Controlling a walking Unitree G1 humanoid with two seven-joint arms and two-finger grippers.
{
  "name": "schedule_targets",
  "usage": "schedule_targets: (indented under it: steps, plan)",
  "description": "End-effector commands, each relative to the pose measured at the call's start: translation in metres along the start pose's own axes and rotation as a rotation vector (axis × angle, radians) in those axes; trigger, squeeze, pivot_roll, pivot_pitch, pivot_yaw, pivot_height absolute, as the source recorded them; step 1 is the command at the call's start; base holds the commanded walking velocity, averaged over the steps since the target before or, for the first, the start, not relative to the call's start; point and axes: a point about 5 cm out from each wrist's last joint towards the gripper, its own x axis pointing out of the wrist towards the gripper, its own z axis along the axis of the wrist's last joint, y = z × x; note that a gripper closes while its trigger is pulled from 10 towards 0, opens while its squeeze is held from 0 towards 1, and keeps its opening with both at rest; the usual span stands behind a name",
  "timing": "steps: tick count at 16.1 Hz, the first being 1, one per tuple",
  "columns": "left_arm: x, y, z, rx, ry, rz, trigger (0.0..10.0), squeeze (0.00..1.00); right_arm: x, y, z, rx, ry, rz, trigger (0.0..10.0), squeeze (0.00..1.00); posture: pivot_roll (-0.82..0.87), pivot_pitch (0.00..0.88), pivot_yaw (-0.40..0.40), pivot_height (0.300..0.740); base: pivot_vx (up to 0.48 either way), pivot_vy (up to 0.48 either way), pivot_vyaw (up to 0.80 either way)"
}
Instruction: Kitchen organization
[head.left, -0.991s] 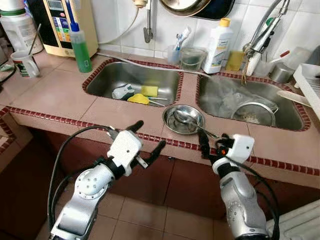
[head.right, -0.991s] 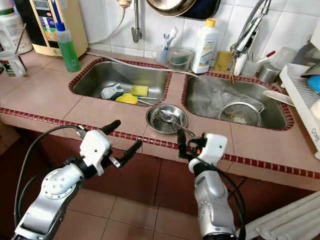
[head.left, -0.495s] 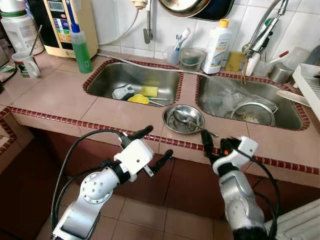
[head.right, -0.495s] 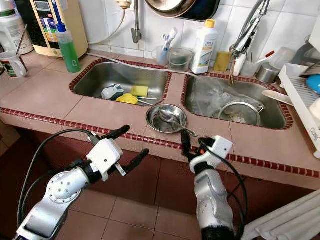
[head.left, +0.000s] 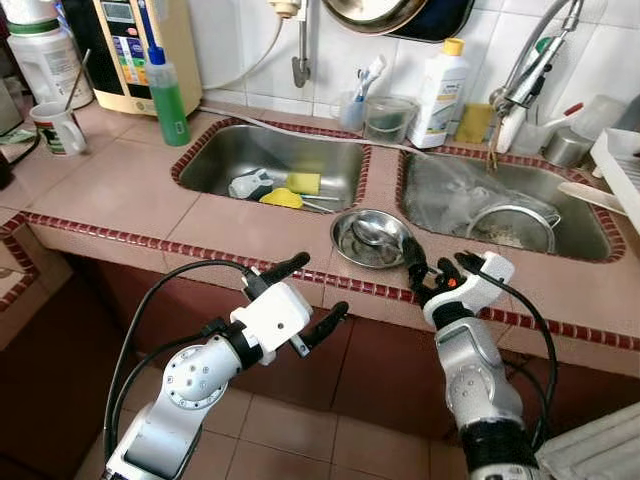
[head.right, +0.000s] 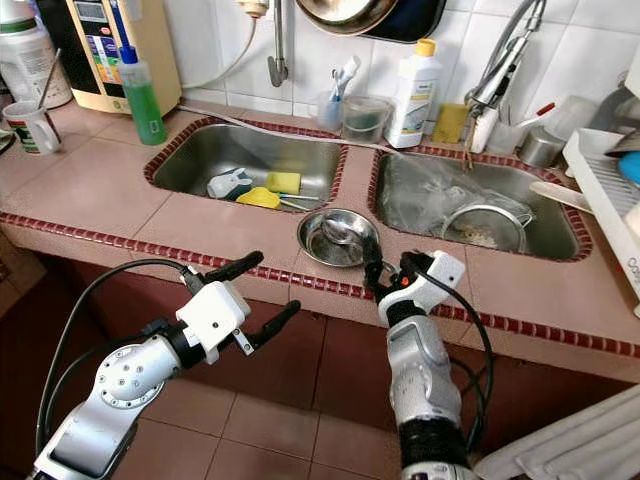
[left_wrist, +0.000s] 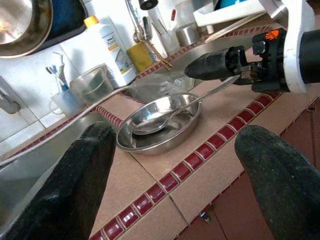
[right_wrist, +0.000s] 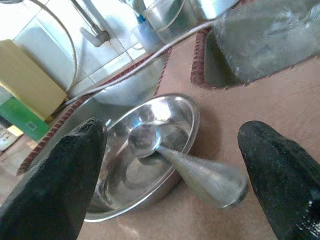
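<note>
The robot's right gripper should take hold of the spoon by its handle end (right_wrist: 215, 184) next. That end sticks out over the bowl's rim, while the spoon's scoop (right_wrist: 145, 141) sits down inside the steel bowl.
A shallow steel bowl (head.left: 352, 250) sits on the tiled counter between the two sinks, close to the front edge. A steel spoon (head.left: 371, 233) lies in it, with its handle (right_wrist: 202, 176) sticking out over the rim toward me. My right gripper (head.left: 437, 262) is open at counter height, one finger on each side of the handle's end, touching neither. My left gripper (head.left: 320, 287) is open and holds nothing, in front of the counter edge and left of the bowl. The left wrist view shows the bowl (left_wrist: 176, 131) and the right gripper (left_wrist: 235, 65) beyond it.
The left sink (head.left: 215, 165) holds a yellow sponge (head.left: 302, 183) and small items. The right sink (head.left: 600, 238) holds a strainer (head.left: 512, 226) and a plastic bag. A green bottle (head.left: 167, 88) and a mug (head.left: 56, 127) stand at the back left, and a dish rack (head.left: 622, 165) at the right.
My right gripper has shifted a little at the same height, and its fingers now stand spread around the spoon handle. The left gripper has shifted a little to the right.
</note>
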Motion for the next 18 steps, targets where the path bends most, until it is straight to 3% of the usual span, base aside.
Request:
schedule_targets:
  steps: [1,4,6,7,8,9,11,12,13,14,15,16,17,18]
  plan:
    - [0.002,-0.001,0.004,0.029,-0.018,-0.016,10.0,0.00,0.003,0.002,0.002,0.016,-0.007,0.007,7.8,0.00,0.08,0.000,-0.052,0.740,0.000,0.000,0.00]
    - [0.002,-0.004,0.005,0.026,-0.021,-0.020,10.0,0.00,0.006,0.010,-0.001,0.103,0.005,0.038,6.7,0.00,0.09,0.000,-0.058,0.740,0.000,0.000,0.00]
    - [0.003,-0.004,0.005,0.038,-0.018,-0.018,10.0,0.00,0.005,0.009,-0.008,0.120,0.026,0.032,7.1,0.00,0.09,0.000,-0.062,0.740,0.000,0.000,0.00]
    - [0.002,-0.004,0.004,0.034,-0.019,-0.017,10.0,0.00,0.004,0.010,-0.008,0.130,0.027,0.038,4.6,0.00,0.09,0.000,-0.063,0.740,0.000,0.000,0.00]
    - [0.002,-0.004,0.004,0.034,-0.019,-0.017,10.0,0.00,0.004,0.009,-0.009,0.138,0.034,0.035,7.6,0.00,0.09,0.000,-0.064,0.740,0.000,0.000,0.00]
    - [0.002,-0.004,0.004,0.034,-0.019,-0.016,10.0,0.00,0.003,0.009,-0.010,0.139,0.038,0.034,10.0,0.00,0.09,0.000,-0.064,0.740,0.000,0.000,0.00]
    - [0.002,-0.003,0.004,0.035,-0.019,-0.015,10.0,0.00,0.002,0.008,-0.012,0.142,0.043,0.032,10.0,0.00,0.09,0.000,-0.063,0.740,0.000,0.000,0.00]
    - [0.001,-0.003,0.004,0.038,-0.019,-0.015,10.0,0.00,0.000,0.006,-0.013,0.145,0.050,0.024,8.9,0.00,0.09,0.000,-0.064,0.740,0.000,0.000,0.00]
    - [0.001,-0.003,0.005,0.038,-0.020,-0.015,10.0,0.00,-0.002,0.005,-0.015,0.145,0.052,0.022,9.1,0.00,0.09,0.000,-0.062,0.740,0.000,0.000,0.00]
    - [0.001,-0.003,0.005,0.039,-0.020,-0.013,10.0,0.00,-0.005,0.003,-0.017,0.170,0.059,0.012,7.2,0.00,0.09,0.000,-0.060,0.740,0.000,0.000,0.00]
    - [0.001,-0.002,0.005,0.039,-0.020,-0.013,10.0,0.00,-0.007,0.003,-0.019,0.187,0.063,0.009,6.7,0.00,0.09,0.000,-0.060,0.740,0.000,0.000,0.00]
    - [0.001,-0.002,0.005,0.039,-0.020,-0.012,10.0,0.00,-0.009,0.004,-0.022,0.209,0.069,0.007,5.1,0.00,0.09,0.000,-0.058,0.740,0.000,0.000,0.00]
    - [0.001,-0.002,0.005,0.040,-0.020,-0.013,10.0,0.00,-0.014,0.006,-0.026,0.236,0.079,0.014,0.9,0.00,0.09,0.000,-0.057,0.740,0.000,0.000,0.00]
    - [0.001,-0.001,0.005,0.040,-0.019,-0.012,10.0,0.00,-0.018,0.008,-0.030,0.240,0.087,0.028,0.0,0.00,0.09,0.000,-0.055,0.740,0.000,0.000,0.00]
